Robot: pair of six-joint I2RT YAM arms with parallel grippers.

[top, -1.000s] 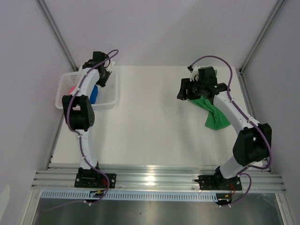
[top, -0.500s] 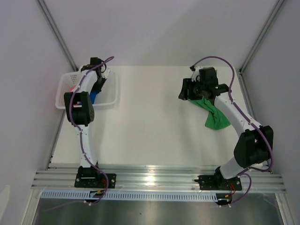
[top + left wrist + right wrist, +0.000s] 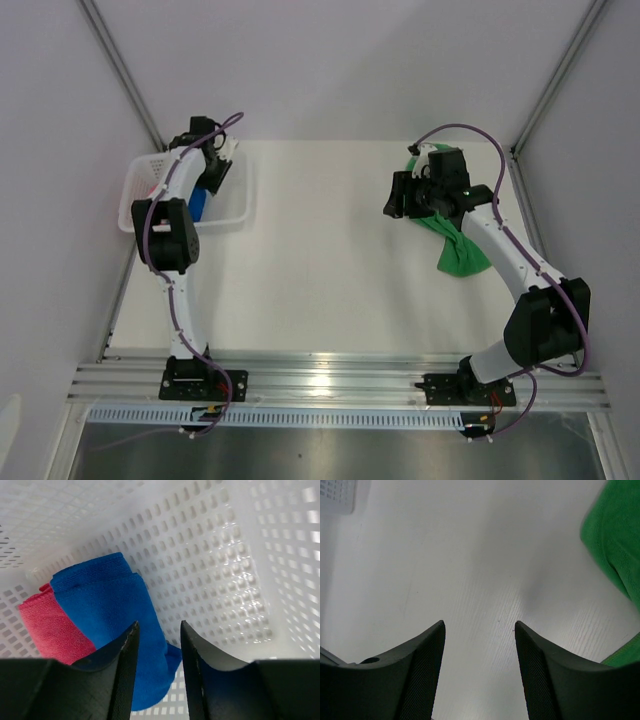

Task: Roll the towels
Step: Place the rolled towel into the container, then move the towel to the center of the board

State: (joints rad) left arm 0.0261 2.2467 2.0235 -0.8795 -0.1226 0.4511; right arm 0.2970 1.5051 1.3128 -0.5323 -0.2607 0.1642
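The right gripper grabs the green towel by the corner of its near end [image 3: 481, 266] next to spread it out. Then the towel is ready for rolling.
A blue towel [image 3: 110, 605] lies rolled in the white mesh basket [image 3: 225, 555], with a pink-red towel [image 3: 50, 630] against its left side. My left gripper [image 3: 159, 625] hangs just above the blue towel's near end, jaws partly open with nothing between them. In the top view this gripper [image 3: 213, 175] is inside the basket [image 3: 138, 195], over the blue towel [image 3: 201, 206]. A green towel [image 3: 460, 250] lies crumpled on the table at the right. My right gripper [image 3: 395, 197] is open over bare table left of the green towel [image 3: 620, 555], holding nothing [image 3: 479, 625].
The basket stands at the table's far left corner, close to the left wall. A metal rail [image 3: 330, 375] with both arm bases runs along the near edge. Grey walls close in the left, right and back sides.
My left gripper has come down a little and its jaws have widened slightly. The right arm has edged to the right; the green towel stays on the table.
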